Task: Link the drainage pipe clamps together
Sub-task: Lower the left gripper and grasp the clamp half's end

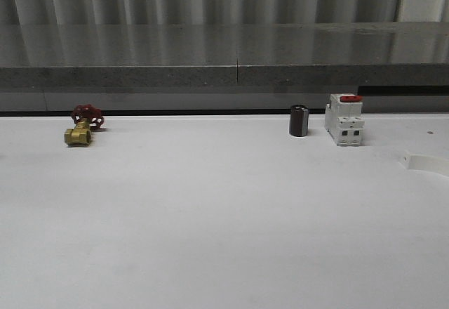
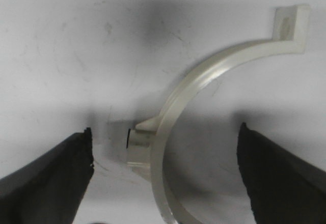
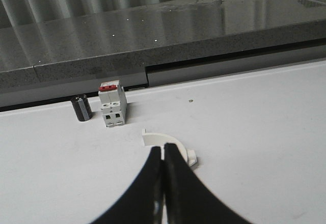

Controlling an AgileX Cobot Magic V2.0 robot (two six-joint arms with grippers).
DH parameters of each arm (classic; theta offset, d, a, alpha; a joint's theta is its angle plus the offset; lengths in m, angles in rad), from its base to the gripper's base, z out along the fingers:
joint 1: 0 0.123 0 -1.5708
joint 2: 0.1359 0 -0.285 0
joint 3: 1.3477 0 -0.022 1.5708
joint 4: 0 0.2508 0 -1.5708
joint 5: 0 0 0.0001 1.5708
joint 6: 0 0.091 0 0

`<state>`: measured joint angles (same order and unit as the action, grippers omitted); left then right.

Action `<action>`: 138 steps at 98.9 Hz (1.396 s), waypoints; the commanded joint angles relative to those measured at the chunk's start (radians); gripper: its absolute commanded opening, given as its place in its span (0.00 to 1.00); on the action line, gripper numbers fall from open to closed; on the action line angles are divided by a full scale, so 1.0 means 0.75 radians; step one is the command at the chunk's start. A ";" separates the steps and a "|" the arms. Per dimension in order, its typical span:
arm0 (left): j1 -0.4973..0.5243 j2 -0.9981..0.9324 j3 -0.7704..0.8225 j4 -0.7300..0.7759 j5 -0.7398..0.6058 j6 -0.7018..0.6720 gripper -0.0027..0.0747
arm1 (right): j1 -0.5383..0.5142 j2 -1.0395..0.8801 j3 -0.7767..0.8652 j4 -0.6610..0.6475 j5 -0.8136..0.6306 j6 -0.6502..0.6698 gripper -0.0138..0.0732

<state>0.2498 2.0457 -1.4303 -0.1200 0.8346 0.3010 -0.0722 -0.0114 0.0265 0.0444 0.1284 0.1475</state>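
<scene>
My fingers stand beside the clamp's small outer tab in the left wrist view. I should close my left gripper now, as it would hold the clamp.
One white drainage pipe clamp lies flat on the white table, a half-ring with a flat end flange and a small outer tab. My left gripper hangs open above it. Its dark fingers stand wide on either side of the arc, near the tab, and do not touch it. A second clamp half lies on the table in front of the circuit breaker, partly hidden behind my right gripper. That gripper is shut with nothing between its fingers. This clamp also shows at the table's right edge.
A white circuit breaker with a red switch and a dark cylinder stand at the back right. A brass valve with a red handle sits at the back left. A grey ledge runs behind the table.
</scene>
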 commanded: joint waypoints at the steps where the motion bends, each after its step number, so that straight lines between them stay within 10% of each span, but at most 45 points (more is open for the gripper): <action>1: 0.002 -0.067 -0.032 -0.009 -0.014 -0.001 0.77 | -0.005 -0.026 -0.020 -0.008 -0.113 -0.003 0.02; 29: 0.002 -0.067 -0.032 -0.009 -0.001 -0.001 0.72 | -0.005 -0.026 -0.020 -0.008 -0.113 -0.003 0.02; 72: 0.002 -0.067 -0.031 -0.009 0.020 -0.001 0.17 | -0.005 -0.026 -0.020 -0.008 -0.113 -0.003 0.02; 106: -0.058 -0.228 -0.034 -0.206 0.150 -0.103 0.15 | -0.005 -0.026 -0.020 -0.008 -0.113 -0.003 0.02; 138: -0.500 -0.357 -0.034 -0.203 0.145 -0.424 0.15 | -0.005 -0.026 -0.020 -0.008 -0.113 -0.003 0.02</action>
<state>-0.0348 1.8376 -1.4303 -0.2455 0.9713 0.0545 -0.0722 -0.0114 0.0265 0.0444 0.1284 0.1475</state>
